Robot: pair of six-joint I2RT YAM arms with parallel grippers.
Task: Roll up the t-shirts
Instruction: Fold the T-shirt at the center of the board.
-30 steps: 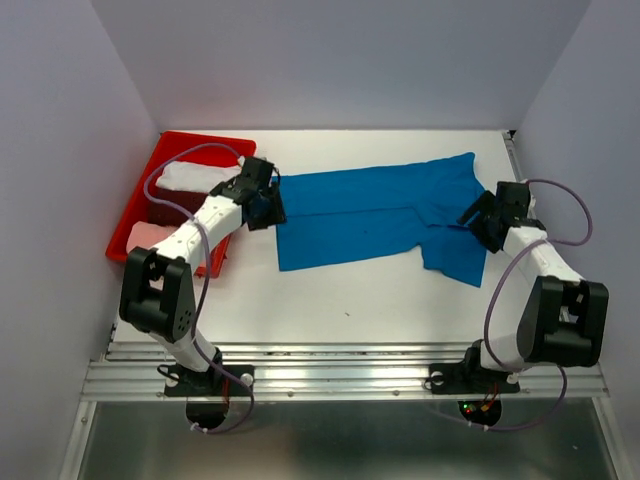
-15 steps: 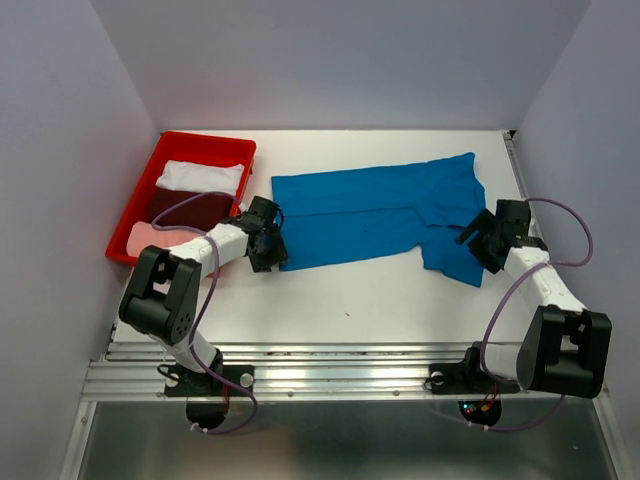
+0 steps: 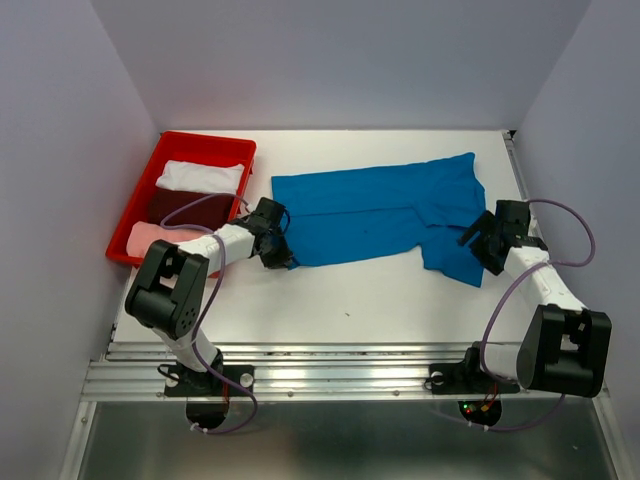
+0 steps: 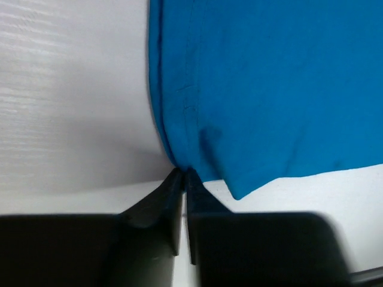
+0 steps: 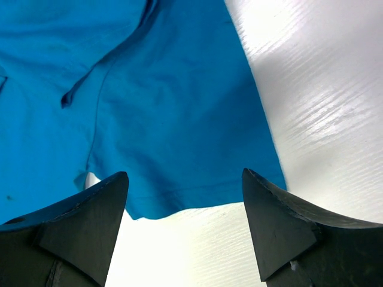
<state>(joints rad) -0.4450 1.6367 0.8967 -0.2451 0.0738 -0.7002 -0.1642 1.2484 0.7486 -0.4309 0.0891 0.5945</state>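
The near sleeve's side of the blue t-shirt has to be folded inward for rolling, so the right gripper needs to grab that sleeve by its outer edge [image 3: 455, 275] [image 5: 198, 202] next.
A bright blue t-shirt [image 3: 370, 210] lies on the white table with its far side folded over, hem to the left, sleeves to the right. My left gripper [image 3: 279, 256] sits at the near left hem corner. In the left wrist view it [image 4: 183, 173] is shut on the hem edge of the blue t-shirt [image 4: 269, 89]. My right gripper [image 3: 476, 246] is by the near sleeve. In the right wrist view it [image 5: 185, 179] is open and empty, just short of the sleeve's edge [image 5: 179, 131].
A red tray [image 3: 148, 205] stands at the left and holds a white tee [image 3: 200, 176], a dark red tee [image 3: 185, 207] and a pink tee [image 3: 150, 236]. A metal rail [image 3: 340, 372] runs along the table's near edge. Grey walls close in the sides.
My left gripper has moved down the shirt's left edge to the near hem corner and shut on it. My right gripper has shifted slightly nearer, beside the sleeve.
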